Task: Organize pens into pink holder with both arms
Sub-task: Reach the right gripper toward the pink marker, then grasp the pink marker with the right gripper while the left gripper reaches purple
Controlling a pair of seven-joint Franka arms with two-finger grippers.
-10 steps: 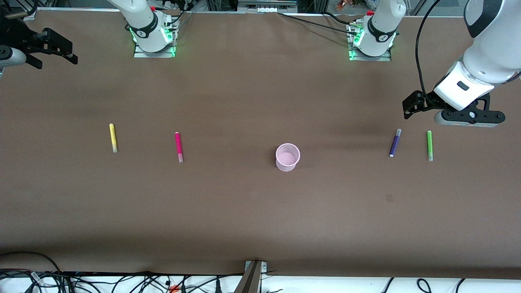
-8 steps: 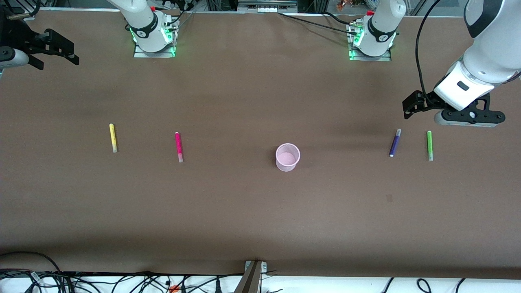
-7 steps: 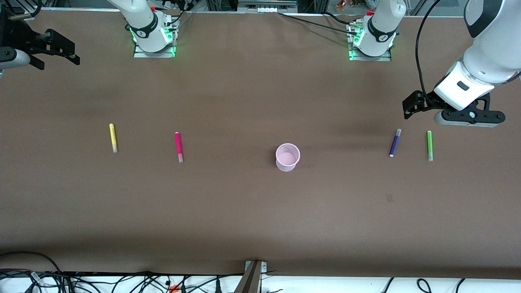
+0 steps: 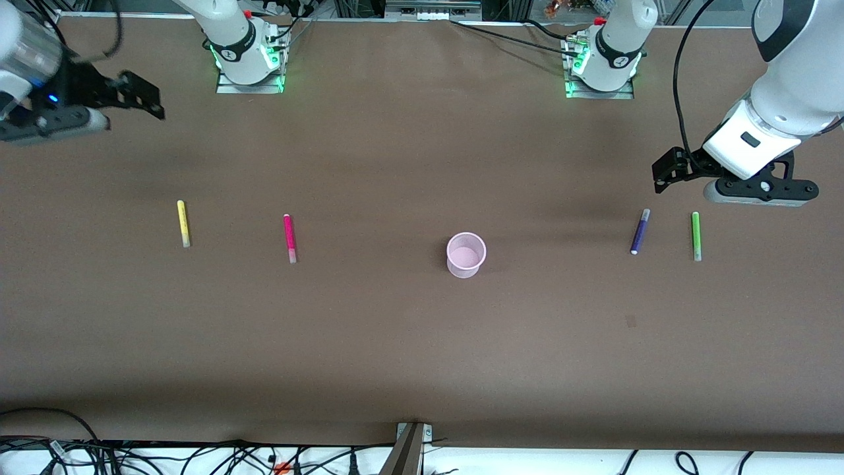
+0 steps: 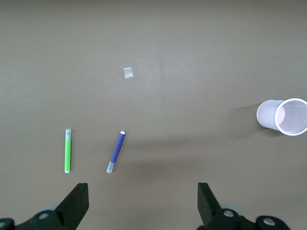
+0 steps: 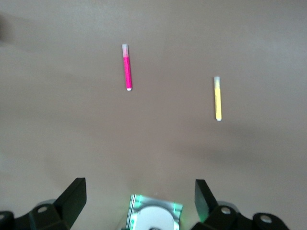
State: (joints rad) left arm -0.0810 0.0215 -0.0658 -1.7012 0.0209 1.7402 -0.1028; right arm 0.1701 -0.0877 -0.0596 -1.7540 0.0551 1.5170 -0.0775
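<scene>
The magenta pen's translucent end (image 4: 292, 256) has to stay free to go into the pink holder. My right gripper will pick up the magenta pen next by its solid magenta end (image 4: 287, 225).
The pink holder (image 4: 466, 254) stands upright mid-table and also shows in the left wrist view (image 5: 283, 117). The yellow pen (image 4: 183, 223) and magenta pen (image 4: 289, 237) lie flat toward the right arm's end; both show in the right wrist view, yellow (image 6: 217, 98) and magenta (image 6: 127, 67). The purple pen (image 4: 639, 231) and green pen (image 4: 695, 235) lie toward the left arm's end and show in the left wrist view, purple (image 5: 116, 152), green (image 5: 67, 150). My left gripper (image 4: 663, 173) (image 5: 143, 203) hangs open and empty over bare table by the purple pen. My right gripper (image 4: 142, 100) (image 6: 139, 199) is open and empty over bare table at its end.
The arm bases (image 4: 249, 63) (image 4: 601, 66) stand along the table's edge farthest from the front camera; the right arm's base shows in its wrist view (image 6: 153, 215). A small pale scrap (image 5: 128, 73) (image 4: 631, 321) lies on the brown table, nearer the front camera than the purple pen.
My right gripper has swung in over the table from the right arm's end edge, toward the middle. The left arm, the pens and the holder have not moved.
</scene>
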